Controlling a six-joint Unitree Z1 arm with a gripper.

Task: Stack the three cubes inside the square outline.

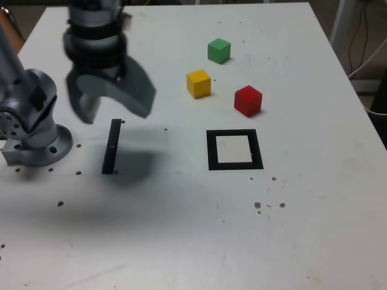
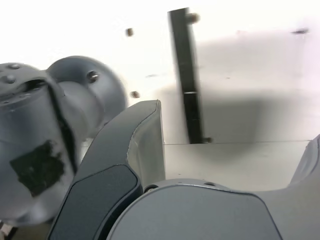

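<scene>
I will start the stack inside the square outline (image 1: 234, 150), so next I will grab the red cube by its two opposite sides with my gripper.
Three cubes sit apart on the white table in the exterior view: green (image 1: 219, 51) farthest back, yellow (image 1: 199, 83) nearer and to its left, red (image 1: 248, 100) to the right. The black square outline (image 1: 234, 150) with its white centre lies just in front of the red cube and holds nothing. My gripper (image 1: 113, 109) hangs well to the exterior view's left of the cubes, above the table, open with nothing between its fingers. In the wrist view the gripper (image 2: 225, 150) is spread wide; no cube and no outline show there.
A narrow black strip (image 1: 111, 147) lies on the table under the gripper and also shows as the black strip (image 2: 186, 75) in the wrist view. The arm's grey base (image 1: 33, 142) stands at the exterior view's left edge. Small dark specks dot the table.
</scene>
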